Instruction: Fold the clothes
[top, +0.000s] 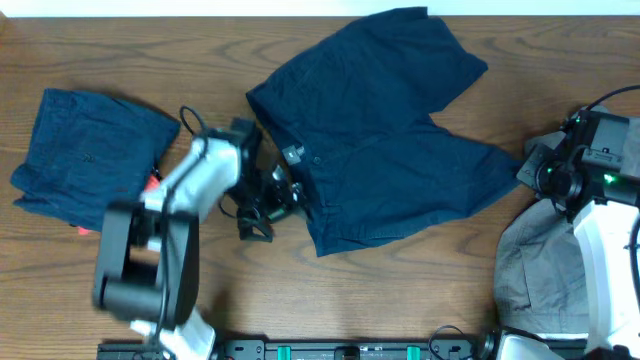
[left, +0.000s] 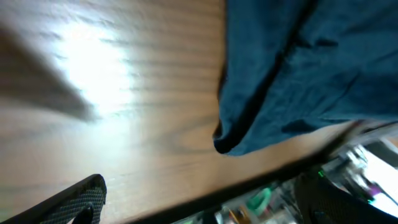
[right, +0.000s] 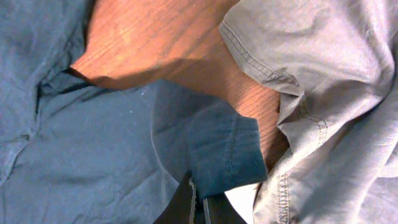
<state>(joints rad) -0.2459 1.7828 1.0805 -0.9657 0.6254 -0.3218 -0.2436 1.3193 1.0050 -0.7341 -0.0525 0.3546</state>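
Note:
My left gripper grabs the navy shorts' near waistband corner, opposite the held hem, next, to fold one leg over the other.
Navy shorts (top: 380, 130) lie spread open on the wooden table, waistband toward the left. My left gripper (top: 264, 208) hovers just left of the waistband; in the left wrist view its fingers (left: 199, 208) are wide apart and empty, with the edge of the navy shorts (left: 298, 68) ahead of them. My right gripper (top: 530, 172) is at the right leg of the shorts. In the right wrist view its fingers (right: 199, 196) are shut on the leg hem of the navy shorts (right: 217, 149).
A folded navy garment (top: 85, 150) lies at the far left with something red (top: 150, 182) showing under it. A crumpled grey garment (top: 540, 270) lies at the right front, also in the right wrist view (right: 323, 93), beside the held hem.

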